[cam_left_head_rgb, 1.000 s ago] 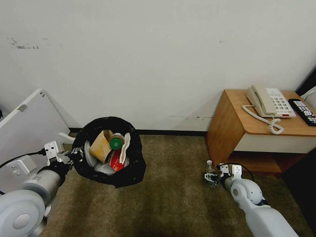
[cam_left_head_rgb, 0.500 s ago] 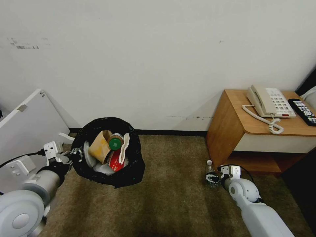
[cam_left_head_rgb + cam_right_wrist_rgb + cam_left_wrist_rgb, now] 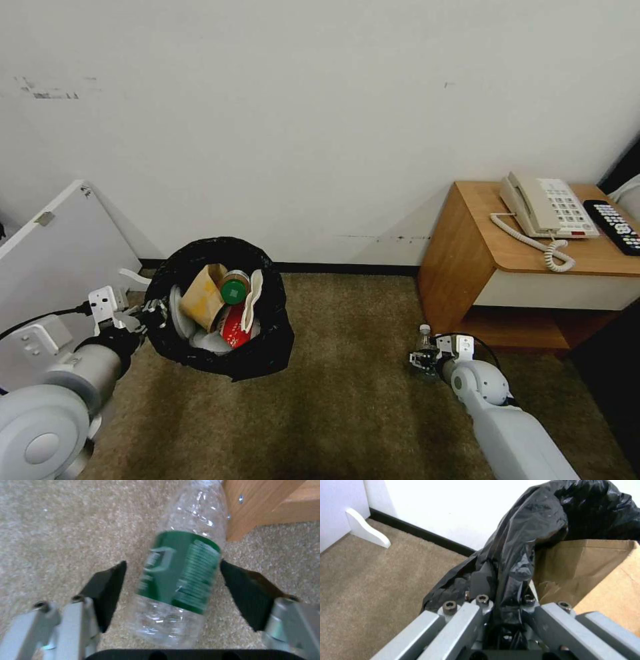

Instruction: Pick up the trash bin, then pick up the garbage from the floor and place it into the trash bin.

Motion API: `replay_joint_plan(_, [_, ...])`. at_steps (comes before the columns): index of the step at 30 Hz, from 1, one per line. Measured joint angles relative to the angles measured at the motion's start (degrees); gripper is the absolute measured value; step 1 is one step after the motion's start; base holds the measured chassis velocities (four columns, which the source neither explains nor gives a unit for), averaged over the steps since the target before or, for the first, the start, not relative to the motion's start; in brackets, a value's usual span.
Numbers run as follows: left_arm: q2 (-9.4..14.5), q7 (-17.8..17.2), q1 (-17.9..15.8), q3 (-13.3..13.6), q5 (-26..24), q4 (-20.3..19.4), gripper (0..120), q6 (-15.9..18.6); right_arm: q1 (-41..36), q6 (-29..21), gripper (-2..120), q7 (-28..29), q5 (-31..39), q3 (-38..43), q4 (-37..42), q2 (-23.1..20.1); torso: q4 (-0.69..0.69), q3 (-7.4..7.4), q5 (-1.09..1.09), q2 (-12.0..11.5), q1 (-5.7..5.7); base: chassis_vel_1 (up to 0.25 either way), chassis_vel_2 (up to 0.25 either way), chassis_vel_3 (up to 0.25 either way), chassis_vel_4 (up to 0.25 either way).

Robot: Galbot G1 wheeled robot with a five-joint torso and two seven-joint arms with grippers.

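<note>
The bottle's lower half has open carpet around it that leaves finger room, while the nightstand's wooden corner crowds the bottle's top, so the robot's right gripper needs to grab the lower half next.
The trash bin [image 3: 267,347], wrapped in its black bag [image 3: 533,517], hangs just above the floor [image 3: 347,407] at the left. My left gripper [image 3: 153,312] is shut on its rim, the bag pinched between the fingers [image 3: 480,580]. Inside lie a brown paper bag [image 3: 202,297], a green-capped bottle [image 3: 235,290], a red wrapper [image 3: 233,328] and a white slipper [image 3: 254,297]. A clear green-labelled bottle [image 3: 424,341] stands on the carpet by the nightstand. My right gripper [image 3: 423,361] is open with the bottle [image 3: 180,580] between its black pads [image 3: 108,590].
A wooden nightstand [image 3: 467,260] stands right of the bottle, its corner [image 3: 253,507] close behind it. It carries a telephone [image 3: 547,207] and a remote [image 3: 615,227]. A white panel [image 3: 60,247] leans at the left. Open carpet lies between bin and bottle.
My right arm has shifted slightly left, bringing its gripper closer around the bottle. The left arm and the bin have stayed put.
</note>
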Motion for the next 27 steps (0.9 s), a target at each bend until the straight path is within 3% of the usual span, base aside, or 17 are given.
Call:
replay_joint_plan(15, [-0.22, 0.04, -0.05, 0.33, 0.21, 0.38, 1, 0.0, 0.42, 0.66, 62, -1.14, -1.63, 0.14, -3.7, 0.05, 0.0, 0.0, 0.0, 0.0, 0.0, 0.0, 0.0, 0.0, 0.0])
replay_joint_plan(27, [-0.23, 0.08, -0.18, 0.71, 0.4, 0.52, 1, 0.0, -0.23, 0.95, 32, -1.57, -2.08, -0.04, -3.42, 0.02, -0.01, -0.01, -0.01, 0.0, 0.0, 0.0, 0.0, 0.0, 0.0])
